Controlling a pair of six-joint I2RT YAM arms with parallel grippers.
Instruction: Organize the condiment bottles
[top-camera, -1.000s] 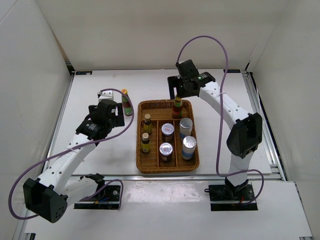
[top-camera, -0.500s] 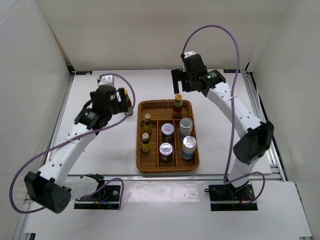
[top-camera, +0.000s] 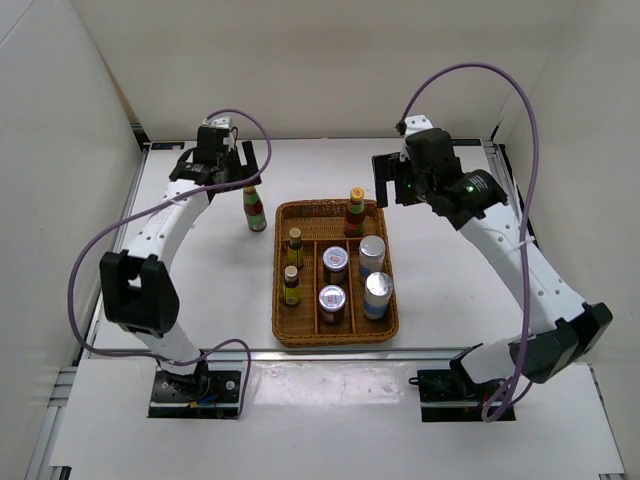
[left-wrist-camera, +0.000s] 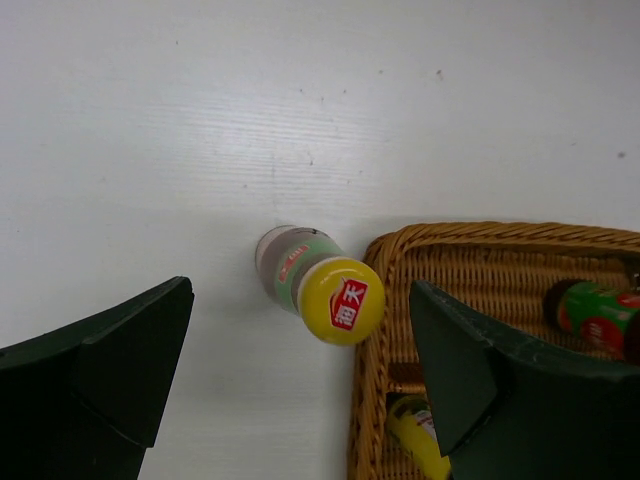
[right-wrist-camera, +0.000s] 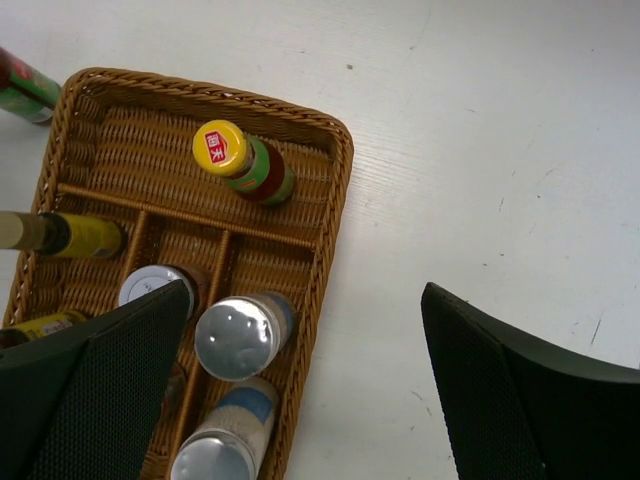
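My left gripper will grab the red sauce bottle by its neck (top-camera: 251, 196) (left-wrist-camera: 314, 279) next, so the bottle's base stays free to stand in the tray's back section.
One red yellow-capped sauce bottle (top-camera: 255, 208) stands on the table just left of the wicker tray (top-camera: 283, 330). My left gripper (top-camera: 222, 168) hovers open above it, and in the left wrist view the bottle's cap (left-wrist-camera: 340, 300) sits between the spread fingers, untouched. The other red bottle (top-camera: 355, 212) stands in the tray's back section. Two small brown bottles (top-camera: 293, 265) fill the left column, and several silver-lidded jars (top-camera: 372, 252) fill the rest. My right gripper (top-camera: 400, 185) hangs open above the tray's right rim (right-wrist-camera: 330, 230), holding nothing.
White walls close in the table at the back and on both sides. Purple cables loop over both arms. A bare strip of white tabletop lies right of the tray (right-wrist-camera: 500, 200), with another behind it.
My right gripper has stayed open, left the red bottle in the tray and pulled up and to the right. The left arm has swung back over the outside bottle.
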